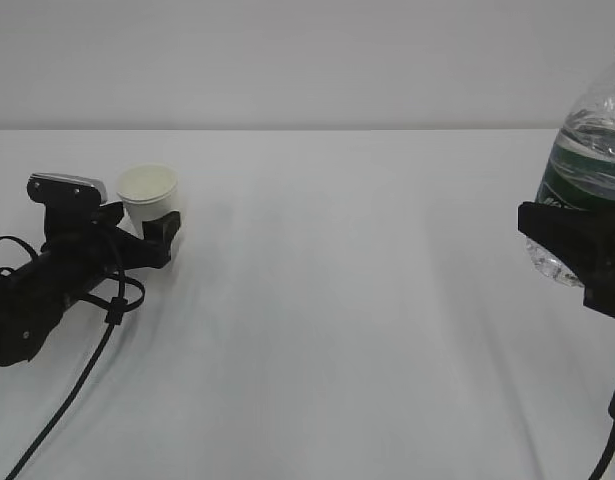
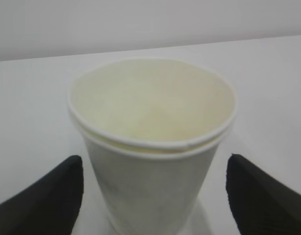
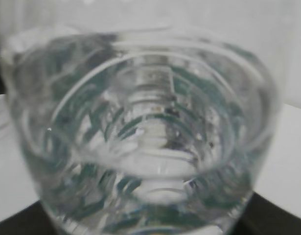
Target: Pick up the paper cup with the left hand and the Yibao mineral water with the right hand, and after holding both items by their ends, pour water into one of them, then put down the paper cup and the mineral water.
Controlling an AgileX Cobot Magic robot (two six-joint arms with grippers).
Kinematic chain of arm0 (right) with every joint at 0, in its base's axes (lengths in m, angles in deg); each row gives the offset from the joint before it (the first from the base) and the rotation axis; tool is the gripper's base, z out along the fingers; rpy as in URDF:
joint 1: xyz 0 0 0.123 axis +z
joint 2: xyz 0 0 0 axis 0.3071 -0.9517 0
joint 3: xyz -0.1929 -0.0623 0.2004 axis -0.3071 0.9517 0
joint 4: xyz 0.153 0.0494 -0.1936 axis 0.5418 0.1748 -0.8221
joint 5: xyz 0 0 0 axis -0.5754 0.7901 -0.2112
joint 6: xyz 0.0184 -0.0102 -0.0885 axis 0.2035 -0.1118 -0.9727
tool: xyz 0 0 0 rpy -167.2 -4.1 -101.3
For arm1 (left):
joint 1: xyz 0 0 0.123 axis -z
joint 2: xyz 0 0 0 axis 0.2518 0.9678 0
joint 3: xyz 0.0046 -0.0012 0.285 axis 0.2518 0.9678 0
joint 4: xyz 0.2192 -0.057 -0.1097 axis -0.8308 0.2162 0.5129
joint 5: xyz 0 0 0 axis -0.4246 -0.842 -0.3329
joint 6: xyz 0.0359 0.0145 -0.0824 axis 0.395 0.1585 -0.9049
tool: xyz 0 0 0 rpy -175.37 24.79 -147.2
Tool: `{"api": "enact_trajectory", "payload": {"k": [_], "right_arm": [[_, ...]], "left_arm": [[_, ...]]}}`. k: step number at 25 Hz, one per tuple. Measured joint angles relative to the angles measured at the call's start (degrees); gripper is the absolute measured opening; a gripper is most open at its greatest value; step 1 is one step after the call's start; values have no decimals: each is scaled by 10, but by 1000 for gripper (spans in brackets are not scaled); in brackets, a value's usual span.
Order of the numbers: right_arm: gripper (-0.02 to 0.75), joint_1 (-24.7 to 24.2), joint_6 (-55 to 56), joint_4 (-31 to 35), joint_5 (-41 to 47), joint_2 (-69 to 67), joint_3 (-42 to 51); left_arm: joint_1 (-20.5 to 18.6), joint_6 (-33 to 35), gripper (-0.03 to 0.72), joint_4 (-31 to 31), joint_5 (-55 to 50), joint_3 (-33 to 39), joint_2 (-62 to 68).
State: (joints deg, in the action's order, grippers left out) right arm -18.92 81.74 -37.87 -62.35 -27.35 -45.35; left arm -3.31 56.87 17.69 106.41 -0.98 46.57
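Observation:
The left gripper grabs the white paper cup by its narrower lower side [image 1: 147, 217] next, since the cup's rim is as wide as my open fingers.
The white paper cup [image 1: 150, 195] stands upright on the table at the left. My left gripper [image 1: 142, 224] lies low around it, open, one finger on each side. In the left wrist view the cup [image 2: 152, 147] fills the middle and both black fingertips [image 2: 47, 196] stand clear of its wall. At the right edge, the Yibao mineral water [image 1: 590, 150] is held off the table, tilted, its top out of frame. My right gripper [image 1: 575, 240] is shut on its lower part. The right wrist view shows the bottle's clear upper part and the water in it up close.
The white table [image 1: 347, 330] stretches between the two arms. A black cable [image 1: 77, 390] trails from the left arm toward the front edge. A pale wall runs behind the table's far edge.

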Motion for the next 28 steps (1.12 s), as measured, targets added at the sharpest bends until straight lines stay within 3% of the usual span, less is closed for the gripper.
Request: {"api": "enact_trajectory", "payload": {"k": [28], "right_arm": [[417, 0, 0, -4, -5, 0, 0]], "left_arm": [[0, -1, 633, 0, -5, -64, 55]]}}
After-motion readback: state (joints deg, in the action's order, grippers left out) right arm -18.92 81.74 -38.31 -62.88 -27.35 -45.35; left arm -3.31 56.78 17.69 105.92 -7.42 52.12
